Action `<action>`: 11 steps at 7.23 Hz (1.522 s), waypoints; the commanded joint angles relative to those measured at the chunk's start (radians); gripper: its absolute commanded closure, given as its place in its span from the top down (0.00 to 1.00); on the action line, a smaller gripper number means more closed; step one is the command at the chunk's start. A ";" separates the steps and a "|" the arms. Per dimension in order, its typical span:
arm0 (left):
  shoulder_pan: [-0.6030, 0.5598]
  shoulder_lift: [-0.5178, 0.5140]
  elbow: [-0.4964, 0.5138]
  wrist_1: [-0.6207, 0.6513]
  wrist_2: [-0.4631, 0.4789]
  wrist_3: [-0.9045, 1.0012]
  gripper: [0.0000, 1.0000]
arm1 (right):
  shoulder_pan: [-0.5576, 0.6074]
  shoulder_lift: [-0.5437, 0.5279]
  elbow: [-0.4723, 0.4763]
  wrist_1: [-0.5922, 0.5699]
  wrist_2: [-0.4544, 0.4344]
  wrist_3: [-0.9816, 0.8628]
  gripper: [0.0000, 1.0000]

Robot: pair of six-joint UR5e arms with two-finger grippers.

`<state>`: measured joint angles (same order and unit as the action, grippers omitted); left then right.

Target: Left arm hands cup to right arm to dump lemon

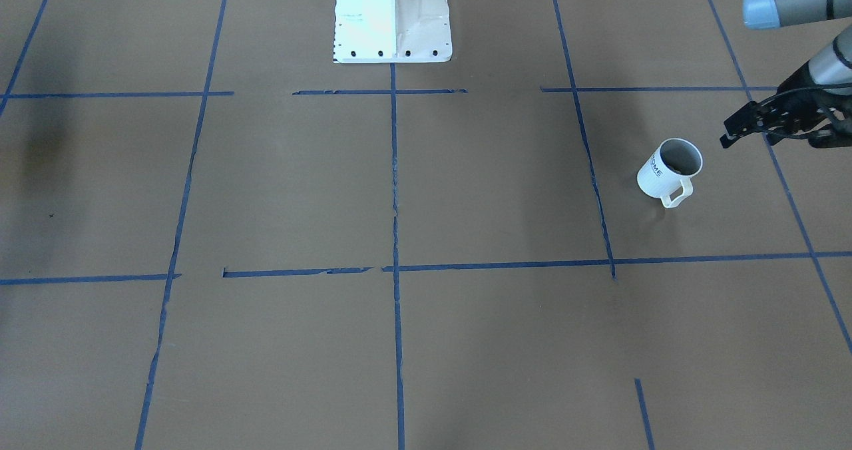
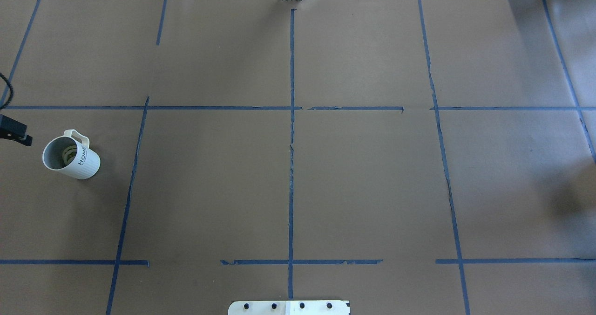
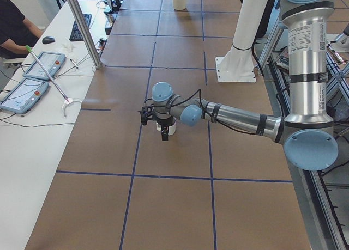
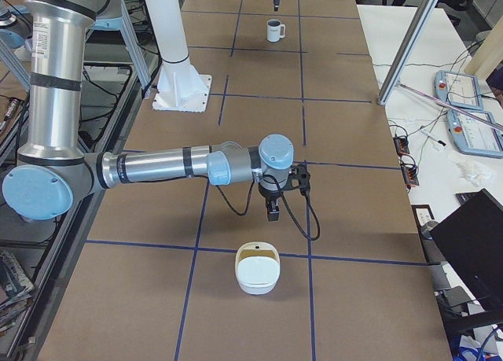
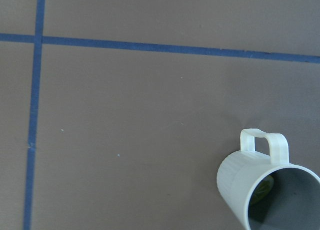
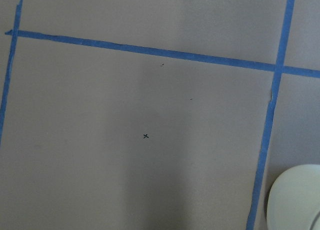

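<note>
The lemon needs to be handed over to my right arm next. My left gripper should grab the cup by its rim (image 5: 247, 205) for that.
The cup (image 1: 667, 172), a white ribbed mug with "HOME" lettering, stands upright on the brown table at my left end. It also shows in the overhead view (image 2: 71, 157) and the left wrist view (image 5: 270, 190). The lemon (image 5: 259, 193) lies inside it as a dull yellow-green piece. My left gripper (image 1: 772, 130) hovers just beside the cup, apart from it, with its jaws spread and empty. My right gripper (image 4: 273, 210) shows only in the two side views, pointing down over the table's other end. It is open.
A white bowl-like container (image 4: 258, 268) sits on the table near the right gripper, and its rim shows in the right wrist view (image 6: 296, 197). The white robot base (image 1: 393, 17) stands at mid-table. Blue tape lines cross the brown surface. An operator's desk with tablets (image 3: 32, 78) runs along the far side.
</note>
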<state>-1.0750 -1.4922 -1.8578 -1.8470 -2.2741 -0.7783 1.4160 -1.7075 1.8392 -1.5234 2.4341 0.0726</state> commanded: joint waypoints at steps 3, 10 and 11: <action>0.095 -0.033 0.026 -0.038 0.024 -0.130 0.98 | -0.017 0.002 -0.002 0.000 -0.001 -0.001 1.00; 0.095 -0.019 0.118 -0.224 0.007 -0.199 0.00 | -0.020 0.002 0.003 0.002 0.000 0.001 1.00; 0.095 -0.025 0.091 -0.221 0.008 -0.235 0.00 | -0.026 0.003 0.011 0.002 0.005 0.010 1.00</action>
<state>-0.9806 -1.5121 -1.7451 -2.0688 -2.2666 -0.9819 1.3940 -1.7054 1.8437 -1.5221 2.4355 0.0757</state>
